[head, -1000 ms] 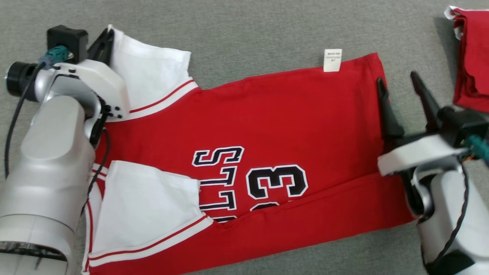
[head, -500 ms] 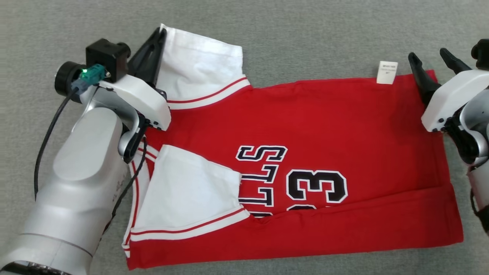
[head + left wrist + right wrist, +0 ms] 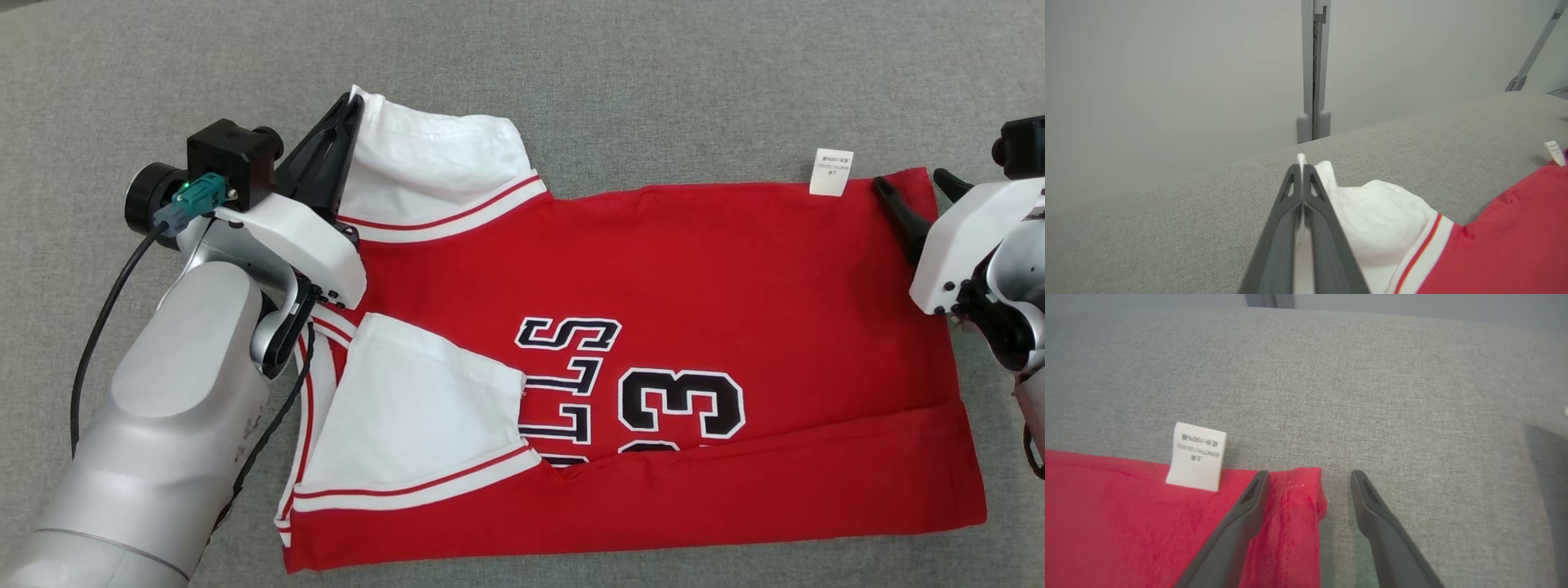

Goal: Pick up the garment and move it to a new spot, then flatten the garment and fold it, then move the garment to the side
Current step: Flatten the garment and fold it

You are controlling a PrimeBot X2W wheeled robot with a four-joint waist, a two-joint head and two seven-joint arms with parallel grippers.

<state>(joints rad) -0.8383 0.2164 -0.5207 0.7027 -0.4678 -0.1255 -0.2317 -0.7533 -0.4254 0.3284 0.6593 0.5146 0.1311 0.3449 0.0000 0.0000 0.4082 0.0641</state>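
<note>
The edge of the jersey's hem stands up a little at its red hem corner (image 3: pixel 916 188) (image 3: pixel 1305 482), while the jersey's body lies flat. My right gripper will grab the jersey by that corner next.
The garment (image 3: pixel 694 269) is a red jersey with white sleeves and black numbers, lying flat on the grey fabric surface (image 3: pixel 653 82), its near long edge folded over. My left gripper (image 3: pixel 353 106) is shut on the far white sleeve (image 3: pixel 433 163) at its outer edge. In the left wrist view, white cloth (image 3: pixel 1372 212) sits pinched between the closed fingers (image 3: pixel 1290 212) of that gripper (image 3: pixel 1302 167). My right gripper (image 3: pixel 910 180) is open at the far hem corner. In the right wrist view that gripper (image 3: pixel 1309 473) straddles the red corner (image 3: pixel 1298 498), beside a white label (image 3: pixel 1196 456).
The second white sleeve (image 3: pixel 416 408) lies folded onto the jersey's near left part. Behind the surface stand a pale wall and a grey upright post (image 3: pixel 1312 81). A dark shadow (image 3: pixel 1545 465) falls at the right in the right wrist view.
The head camera has shifted, so the whole picture moved. My right gripper went from the hem's side edge to the far corner by the label. The left gripper stays shut on the sleeve.
</note>
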